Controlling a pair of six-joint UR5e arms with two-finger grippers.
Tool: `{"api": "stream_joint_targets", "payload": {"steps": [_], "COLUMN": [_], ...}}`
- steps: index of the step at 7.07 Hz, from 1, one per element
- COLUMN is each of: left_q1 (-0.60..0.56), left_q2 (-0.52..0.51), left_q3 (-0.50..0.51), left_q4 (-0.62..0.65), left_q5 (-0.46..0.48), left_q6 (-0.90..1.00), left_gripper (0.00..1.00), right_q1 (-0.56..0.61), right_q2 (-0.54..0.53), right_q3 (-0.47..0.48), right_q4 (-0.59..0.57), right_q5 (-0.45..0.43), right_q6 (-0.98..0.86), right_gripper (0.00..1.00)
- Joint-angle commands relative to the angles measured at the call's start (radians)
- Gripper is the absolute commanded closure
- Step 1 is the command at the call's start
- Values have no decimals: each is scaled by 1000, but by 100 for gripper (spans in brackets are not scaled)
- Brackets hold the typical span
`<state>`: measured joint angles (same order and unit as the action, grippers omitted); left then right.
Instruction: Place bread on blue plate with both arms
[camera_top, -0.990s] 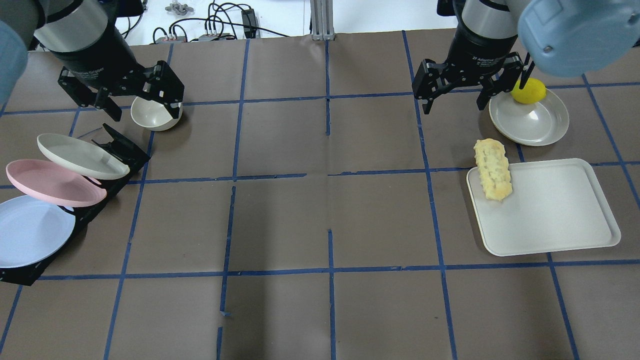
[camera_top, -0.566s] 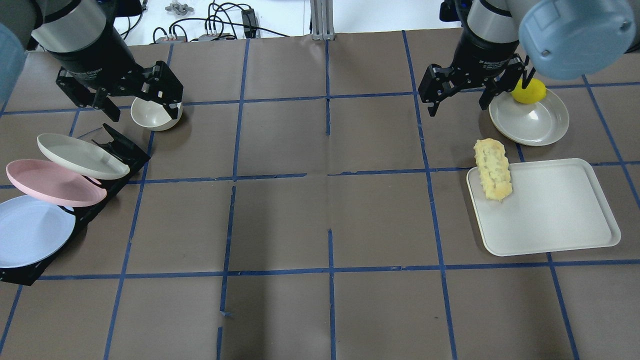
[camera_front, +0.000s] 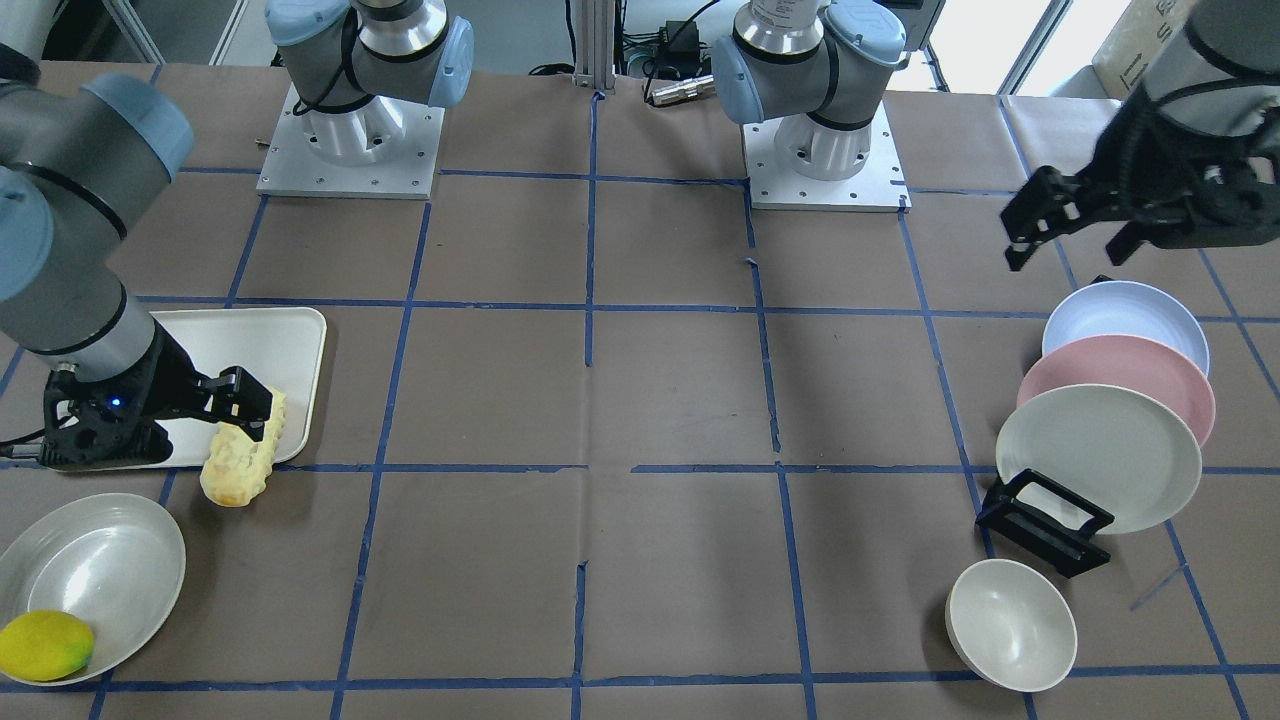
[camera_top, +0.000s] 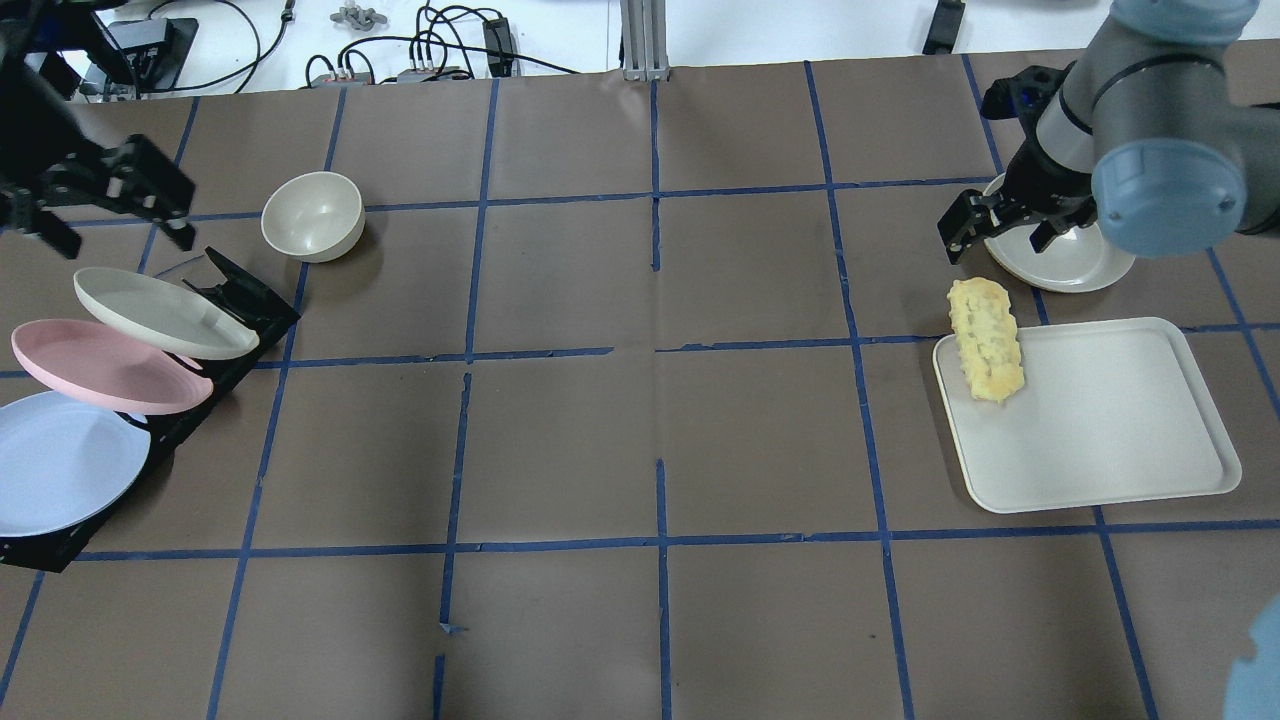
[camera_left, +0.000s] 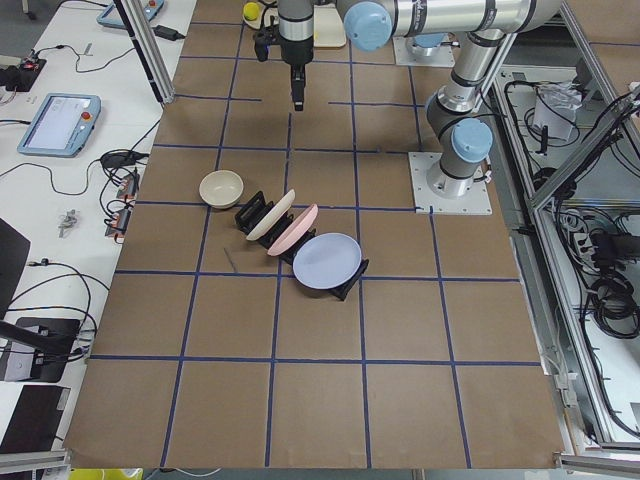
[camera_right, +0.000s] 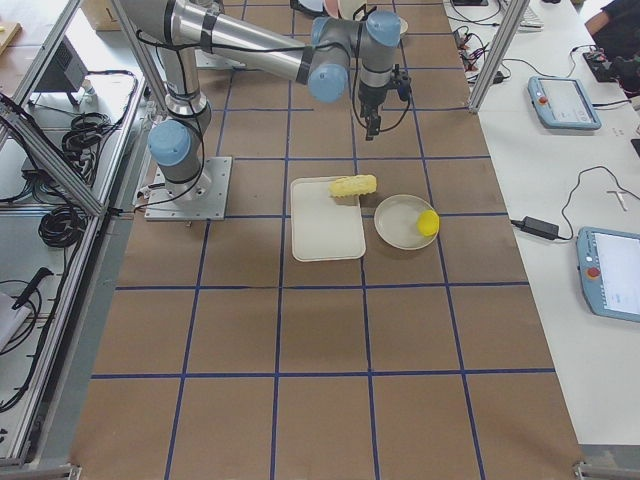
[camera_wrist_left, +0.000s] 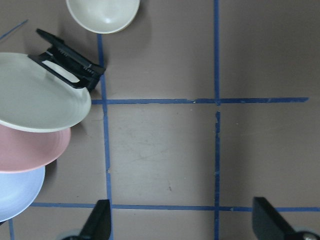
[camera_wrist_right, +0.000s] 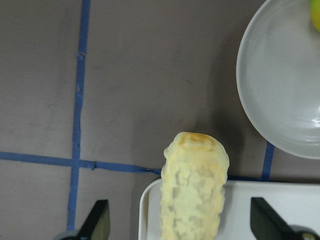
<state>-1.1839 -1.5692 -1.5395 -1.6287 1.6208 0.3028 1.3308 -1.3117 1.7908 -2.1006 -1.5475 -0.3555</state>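
The long bread should go on the blue plate, so my right gripper should next grab it around its middle to keep both ends balanced.
The bread lies with one end in a white tray and the other end sticking out over its far rim; it also shows in the front view. The blue plate stands tilted in a black rack, nearest the robot. My right gripper is open, just beyond the bread's far end. In the right wrist view the bread lies between its open fingers. My left gripper is open and empty, raised beyond the rack.
A pink plate and a cream plate share the rack. A cream bowl stands behind it. A lemon lies on a shallow cream dish beside the tray.
My left gripper has moved left, away from the bowl. My right gripper has moved right and toward the bread, and its arm now hides the lemon from overhead. Both stay open.
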Motion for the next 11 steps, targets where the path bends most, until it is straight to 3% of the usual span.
{"api": "stream_joint_targets", "payload": {"steps": [1,4,6,8,9,10,11], "left_q1": [264,493,552,556,555,556,558], "left_q2": [-76,-214,-360,-417,-434,-458,-481], "left_q3": [1,21,30,18,6,30,27], "left_q4": [-3,23,99,163,212,236,269], "left_q5": [-2,-16,-36,-55,-55,-45,-42], "left_q6": [173,466,586,675,685,690,690], "left_gripper": [0,0,0,0,0,0,1], "right_q1": [-24,-38,-39,-42,-42,-42,-41], "right_q2": [46,109,100,98,97,94,92], "right_q3": [71,84,125,145,145,139,124], "right_q4": [-136,-188,-188,-191,-190,-188,-180], "right_q5": [4,3,1,1,0,0,-6], "right_q6": [-31,-31,-27,-23,-25,-30,-30], "right_gripper": [0,0,1,5,25,64,84]}}
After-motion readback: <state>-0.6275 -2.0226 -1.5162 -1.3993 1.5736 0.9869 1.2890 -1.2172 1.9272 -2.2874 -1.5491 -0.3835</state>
